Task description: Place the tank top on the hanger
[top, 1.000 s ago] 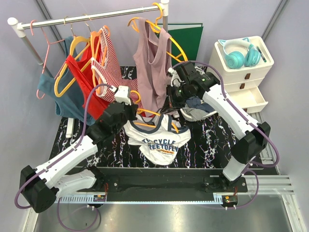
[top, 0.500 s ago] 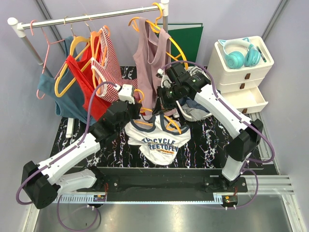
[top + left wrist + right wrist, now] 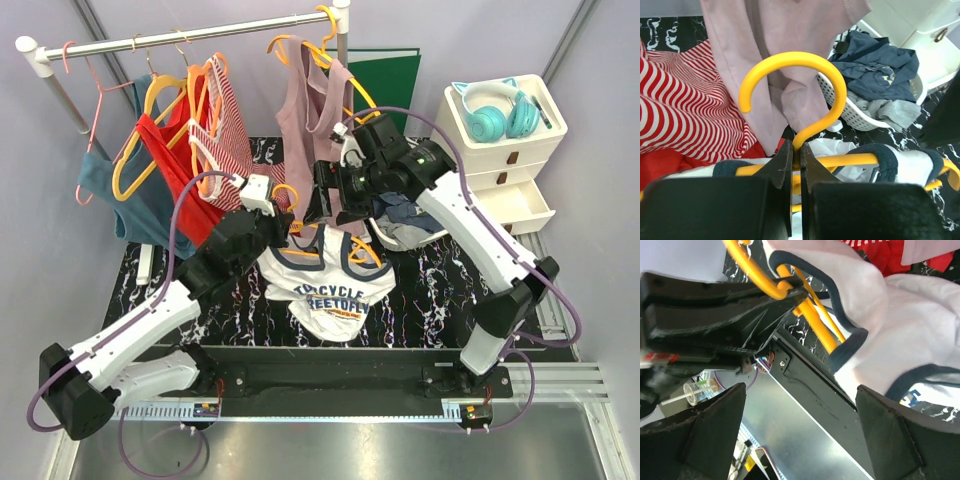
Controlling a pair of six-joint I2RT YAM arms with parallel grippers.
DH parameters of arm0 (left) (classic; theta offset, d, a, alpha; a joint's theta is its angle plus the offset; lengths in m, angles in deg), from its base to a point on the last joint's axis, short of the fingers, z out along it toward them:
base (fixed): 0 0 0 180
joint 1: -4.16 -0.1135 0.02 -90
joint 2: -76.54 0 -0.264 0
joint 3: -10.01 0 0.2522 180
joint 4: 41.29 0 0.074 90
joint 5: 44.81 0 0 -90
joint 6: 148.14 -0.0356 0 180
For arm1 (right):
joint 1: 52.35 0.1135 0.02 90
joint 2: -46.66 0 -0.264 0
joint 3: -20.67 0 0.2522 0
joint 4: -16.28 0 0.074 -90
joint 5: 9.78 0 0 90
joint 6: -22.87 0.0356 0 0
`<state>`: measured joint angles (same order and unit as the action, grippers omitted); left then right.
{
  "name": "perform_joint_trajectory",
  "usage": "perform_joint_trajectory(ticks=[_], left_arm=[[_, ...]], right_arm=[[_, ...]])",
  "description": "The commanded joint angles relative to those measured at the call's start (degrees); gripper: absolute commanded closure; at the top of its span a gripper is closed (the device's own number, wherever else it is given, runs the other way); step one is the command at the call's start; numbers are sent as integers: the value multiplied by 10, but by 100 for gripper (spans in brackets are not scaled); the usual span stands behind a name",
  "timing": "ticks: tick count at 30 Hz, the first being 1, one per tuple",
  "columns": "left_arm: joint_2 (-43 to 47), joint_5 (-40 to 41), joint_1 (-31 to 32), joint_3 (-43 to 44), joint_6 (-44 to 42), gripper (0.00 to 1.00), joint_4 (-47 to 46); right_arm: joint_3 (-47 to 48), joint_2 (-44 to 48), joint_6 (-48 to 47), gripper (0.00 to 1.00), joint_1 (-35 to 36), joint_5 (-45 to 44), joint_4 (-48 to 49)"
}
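The hanger's hook stays free for the bar if my right gripper next grabs the hanger's outer arm end [image 3: 367, 251], beside the tank top's white strap with navy edging.
The white tank top [image 3: 330, 285], navy-trimmed with printed lettering, hangs over the table on the orange-yellow hanger [image 3: 795, 65]. Both navy-edged white shoulder straps [image 3: 887, 160] lie over the hanger's arms. My left gripper [image 3: 796, 150] is shut on the hanger's neck just below the curved hook, and holds it up [image 3: 285, 225]. My right gripper [image 3: 325, 205] stands wide open just above and behind the top's neckline, holding nothing. In the right wrist view the hanger [image 3: 815, 320] and the top [image 3: 900, 315] lie beyond the spread fingers [image 3: 715, 430].
A clothes rail [image 3: 190, 35] at the back carries a mauve tank top [image 3: 310, 130], a red-and-white striped top [image 3: 230, 130] and other hangers. A white basket of clothes [image 3: 405, 225] sits behind the right gripper. A white drawer unit with teal headphones [image 3: 495, 115] stands at the right.
My right gripper has opened wide and shifted left and up from the top's right shoulder. The left gripper has kept its hold on the hanger, nearly still.
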<state>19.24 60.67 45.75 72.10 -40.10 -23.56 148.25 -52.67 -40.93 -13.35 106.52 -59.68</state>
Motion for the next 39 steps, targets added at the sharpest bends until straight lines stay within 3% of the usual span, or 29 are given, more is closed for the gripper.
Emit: perform_joint_trajectory(ticks=[1, 8, 20, 28, 31, 35, 36, 38, 39], left_arm=[[23, -27, 2, 46, -5, 100, -32], [39, -56, 3, 63, -42, 100, 8], [38, -133, 2, 95, -49, 100, 22], [24, -151, 3, 120, -50, 100, 24], [18, -151, 3, 128, -48, 100, 23], [9, -170, 3, 136, -41, 100, 19], [7, -171, 3, 137, -36, 100, 17], [0, -172, 3, 142, -32, 100, 17], [-3, -172, 3, 143, -28, 100, 17]], right_arm=[[34, 58, -27, 3, 1, -19, -50], [-40, 128, -76, 4, -2, -64, -53], [-257, 279, -131, 27, -2, -21, 101], [-303, 291, -142, 33, -1, -31, 153], [-312, 291, -143, 42, -1, -28, 162], [-326, 298, -136, 75, 2, -28, 180], [-328, 300, -135, 89, 3, -28, 181], [-336, 309, -130, 100, 3, -37, 179], [-340, 315, -128, 100, 3, -41, 178]])
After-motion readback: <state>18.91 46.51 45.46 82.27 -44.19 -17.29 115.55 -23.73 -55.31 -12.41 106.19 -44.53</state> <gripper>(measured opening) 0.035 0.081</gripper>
